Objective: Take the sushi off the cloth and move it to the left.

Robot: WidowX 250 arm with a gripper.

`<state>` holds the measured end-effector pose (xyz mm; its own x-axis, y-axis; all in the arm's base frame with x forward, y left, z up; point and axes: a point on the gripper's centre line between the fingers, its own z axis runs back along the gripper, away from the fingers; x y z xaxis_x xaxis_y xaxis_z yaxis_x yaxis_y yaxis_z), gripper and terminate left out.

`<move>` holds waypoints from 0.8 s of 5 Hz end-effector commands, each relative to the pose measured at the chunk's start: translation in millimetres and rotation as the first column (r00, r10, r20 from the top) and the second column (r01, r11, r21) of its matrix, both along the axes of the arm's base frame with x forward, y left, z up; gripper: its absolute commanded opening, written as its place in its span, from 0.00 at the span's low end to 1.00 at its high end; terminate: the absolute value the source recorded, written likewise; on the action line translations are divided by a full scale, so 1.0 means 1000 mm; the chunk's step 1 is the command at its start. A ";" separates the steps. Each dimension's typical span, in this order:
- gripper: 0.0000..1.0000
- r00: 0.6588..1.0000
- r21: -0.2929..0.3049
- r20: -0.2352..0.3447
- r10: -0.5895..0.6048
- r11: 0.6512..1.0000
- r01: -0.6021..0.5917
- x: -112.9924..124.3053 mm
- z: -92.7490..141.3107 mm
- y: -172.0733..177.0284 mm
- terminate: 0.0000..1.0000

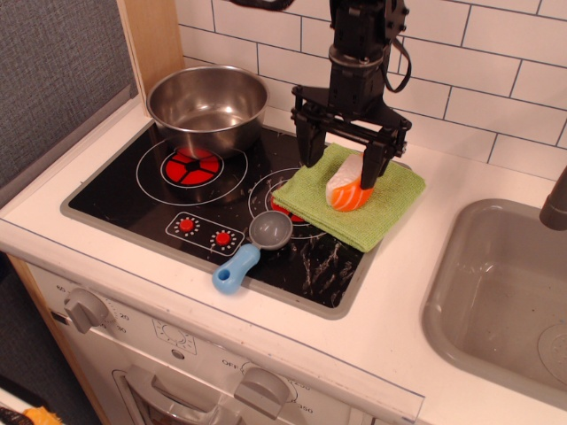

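Observation:
The robot's gripper will next take the sushi off the green cloth, grabbing the sushi by its long sides.
The sushi (347,187), orange with white stripes on a white base, lies on the light-green cloth (354,210) spread over the right side of the black hob. My gripper (343,172) is open and hangs straight down over the sushi. Its left finger (310,150) is over the cloth to the left of the sushi. Its right finger (373,164) covers the sushi's upper right part. The fingertips are at about the sushi's height; I cannot tell whether they touch it.
A steel pot (208,108) stands at the hob's back left, behind the red of the left burner. A grey scoop with a blue handle (249,249) lies at the hob's front. A grey sink (496,292) is at the right. A tiled wall is behind; stove knobs (85,310) are in front.

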<state>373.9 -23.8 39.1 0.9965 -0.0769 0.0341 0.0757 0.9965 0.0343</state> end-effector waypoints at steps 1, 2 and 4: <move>1.00 1.000 -0.028 0.023 -0.011 1.000 0.012 0.005 -0.001 -0.012 0.00; 0.00 0.999 -0.019 0.045 -0.005 1.000 0.006 0.004 0.009 -0.006 0.00; 0.00 0.984 -0.050 0.157 0.089 0.995 -0.082 -0.030 0.074 0.054 0.00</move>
<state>341.8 32.9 94.2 0.9912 0.0253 0.1299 -0.0241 0.9997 -0.0107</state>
